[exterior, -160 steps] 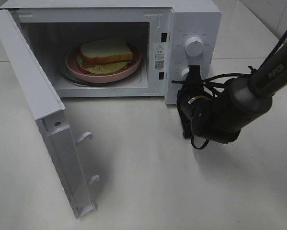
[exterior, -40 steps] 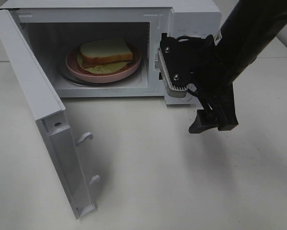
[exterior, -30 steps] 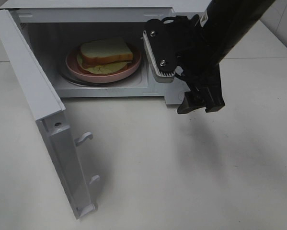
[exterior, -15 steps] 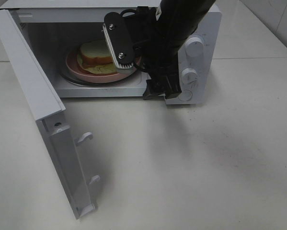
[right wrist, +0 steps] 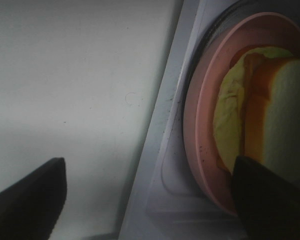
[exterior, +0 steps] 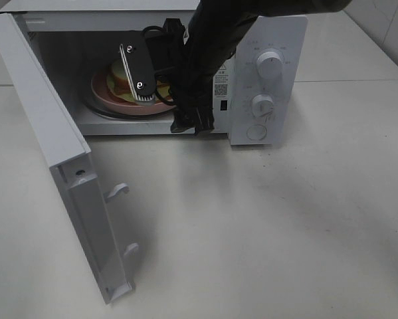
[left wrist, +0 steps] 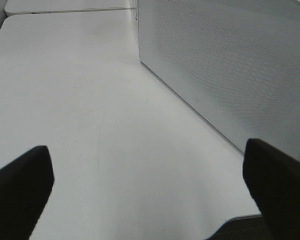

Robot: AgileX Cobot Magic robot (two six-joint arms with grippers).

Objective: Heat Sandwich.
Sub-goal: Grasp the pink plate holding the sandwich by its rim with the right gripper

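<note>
The sandwich (right wrist: 285,110) lies loose on the pink plate and could slide off if the plate tips, so the robot's right gripper will grab the plate's near rim (right wrist: 194,145) next.
The sandwich (right wrist: 285,110) has white bread, a brown crust and a pale green leafy filling. It lies on the pink plate (right wrist: 200,130) inside the open microwave (exterior: 278,40). In the high view my right arm covers most of it; only a strip of the sandwich (exterior: 117,72) and the plate's rim (exterior: 109,100) show. My right gripper (exterior: 189,123) hangs at the cavity's front edge, open and empty, and also shows in the right wrist view (right wrist: 150,200). My left gripper (left wrist: 150,195) is open and empty over the table, beside the open microwave door's outer face (left wrist: 230,60).
The microwave door (exterior: 52,133) stands swung open toward the front left, with two latch hooks (exterior: 119,189). Two knobs (exterior: 270,64) and a button sit on the right control panel. White tabletop (exterior: 252,232) lies in front.
My right arm has swung left from in front of the control panel to the cavity opening and now covers most of the sandwich and plate. Sandwich, plate and door have not moved.
</note>
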